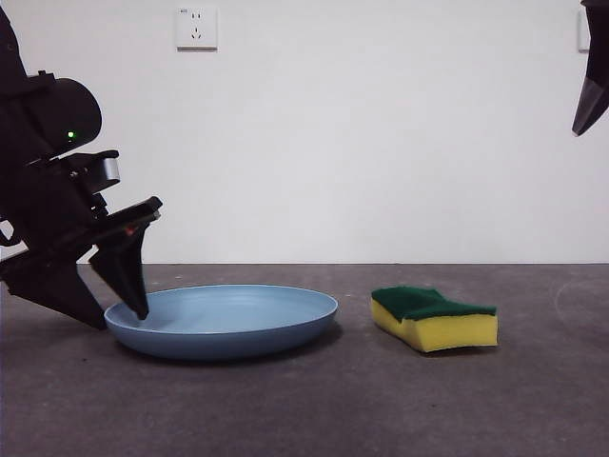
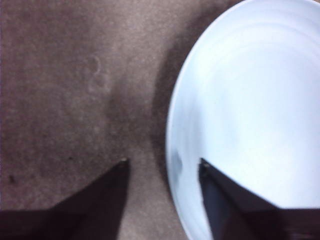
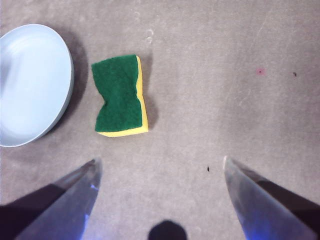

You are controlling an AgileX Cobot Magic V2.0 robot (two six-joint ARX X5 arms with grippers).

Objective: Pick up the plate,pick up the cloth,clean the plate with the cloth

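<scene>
I should next pick up the plate with my left gripper by its thin raised rim (image 1: 118, 310), since the plate's round side (image 1: 233, 309) spreads far wider than the open fingers.
The light-blue plate (image 1: 221, 319) lies flat on the dark table, left of centre. My left gripper (image 1: 122, 317) is low at the plate's left rim and open. In the left wrist view (image 2: 163, 162) one jaw is over the inside of the plate (image 2: 250, 110) and the other is outside it, with the rim between them. The cloth, a yellow sponge with a green top (image 1: 435, 316), lies to the right of the plate and apart from it. My right gripper (image 3: 160, 160) is open and empty, high above the table, with the sponge (image 3: 117, 95) and the plate (image 3: 30, 85) ahead of it.
The right arm shows only as a black tip (image 1: 590, 105) at the front view's top right corner. A white wall with a socket (image 1: 196, 28) stands behind the table. Bare grey table surface (image 1: 533, 400) lies in front of and right of the sponge.
</scene>
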